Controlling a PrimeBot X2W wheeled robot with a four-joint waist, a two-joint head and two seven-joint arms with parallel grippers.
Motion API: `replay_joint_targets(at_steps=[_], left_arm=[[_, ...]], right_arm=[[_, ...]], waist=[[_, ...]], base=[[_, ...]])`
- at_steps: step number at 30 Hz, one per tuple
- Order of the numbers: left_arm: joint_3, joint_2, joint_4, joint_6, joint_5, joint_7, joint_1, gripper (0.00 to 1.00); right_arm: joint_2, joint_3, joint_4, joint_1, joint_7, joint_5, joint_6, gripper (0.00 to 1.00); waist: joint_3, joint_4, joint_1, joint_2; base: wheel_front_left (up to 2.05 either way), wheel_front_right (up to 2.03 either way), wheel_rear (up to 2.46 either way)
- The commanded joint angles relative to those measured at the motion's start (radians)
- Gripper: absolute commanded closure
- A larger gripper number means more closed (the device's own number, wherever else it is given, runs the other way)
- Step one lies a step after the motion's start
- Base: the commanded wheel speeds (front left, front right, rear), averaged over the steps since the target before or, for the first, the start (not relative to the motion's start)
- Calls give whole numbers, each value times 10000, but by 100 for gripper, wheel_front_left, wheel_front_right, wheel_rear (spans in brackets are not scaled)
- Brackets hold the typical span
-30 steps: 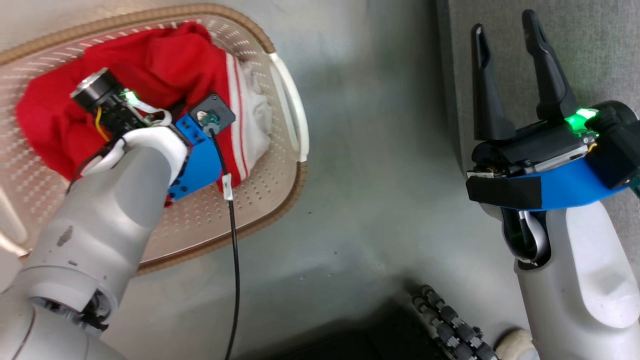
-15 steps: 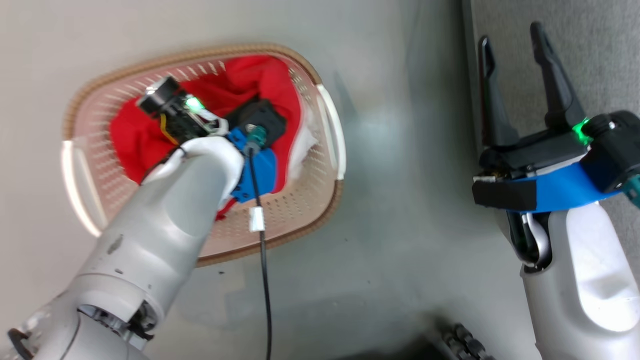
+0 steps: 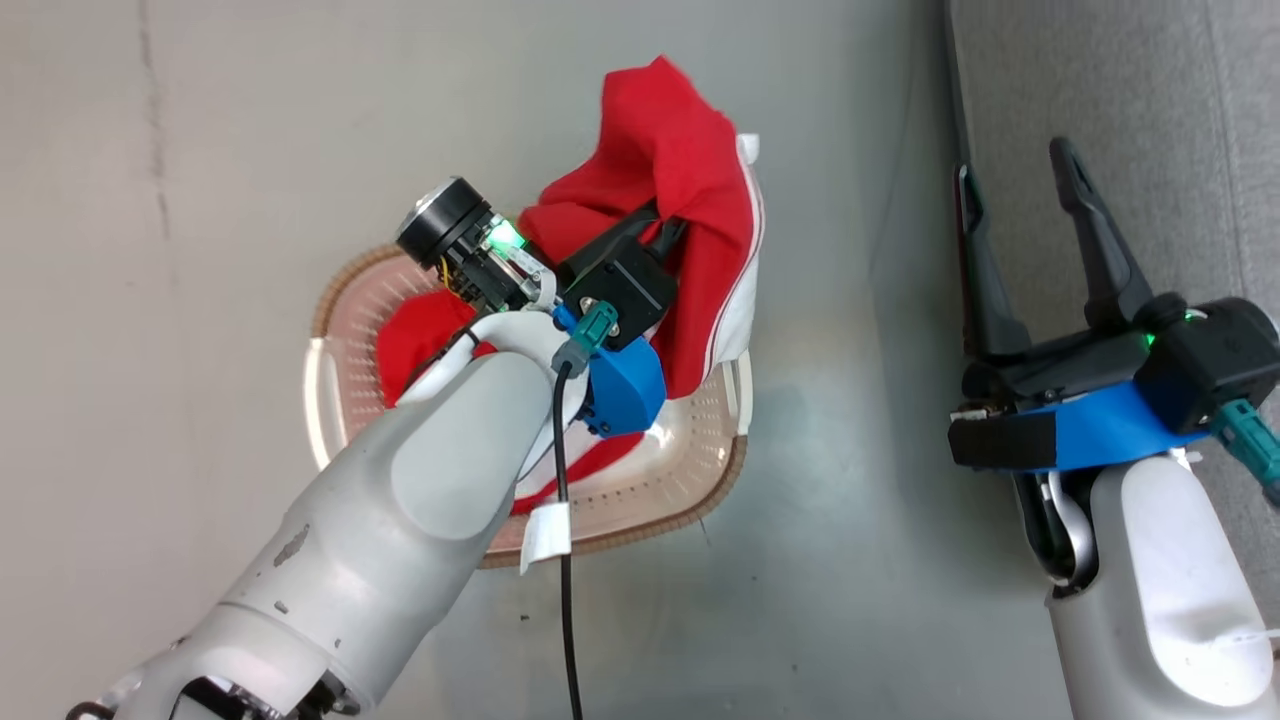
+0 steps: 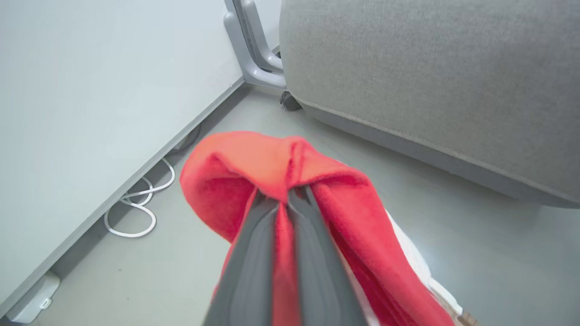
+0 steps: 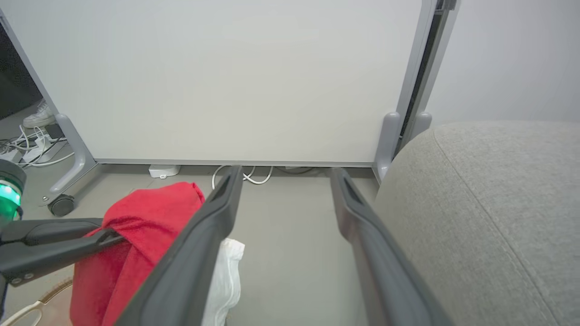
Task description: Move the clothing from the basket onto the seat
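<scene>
The right gripper should next take the red garment by its hanging red fold (image 3: pixel 708 276), so that the garment can move onto the seat (image 3: pixel 1150 100).
A red garment with white stripes, the clothing (image 3: pixel 680 170), hangs above the basket (image 3: pixel 700 480), pinched in my shut left gripper (image 3: pixel 668 225). In the left wrist view, the fingers of the left gripper (image 4: pixel 283 197) are shut on a fold of the clothing (image 4: pixel 244 158). More red clothing (image 3: pixel 420 335) lies inside the basket. My right gripper (image 3: pixel 1012 165) stands open and empty over the edge of the grey seat (image 3: pixel 1150 100). The right wrist view shows the right gripper (image 5: pixel 286 172) open, with the lifted clothing (image 5: pixel 149 213) to its left and the seat (image 5: pixel 489 203) to its right.
The basket stands on a grey floor (image 3: pixel 850 560) left of the seat. A white panel wall (image 5: pixel 235 81) on wheeled feet (image 5: pixel 61 203) stands beyond it. Loose white cables (image 4: pixel 136 213) lie along its base, and a shoe (image 5: pixel 41 115) shows past its left end.
The head camera has risen, so the basket looks smaller. My left gripper has lifted the red garment up out of the basket and towards the seat. The right gripper stays open.
</scene>
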Motion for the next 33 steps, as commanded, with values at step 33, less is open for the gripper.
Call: replay_joint_targets(at_steps=[33], left_arm=[[1272,400,-2725,-56,-504,-51,1980,100]], right_arm=[[-27,-323,585,2712,-42,193,1,0]], waist=[[-4678,515,1,0]], base=[[0,0,0]])
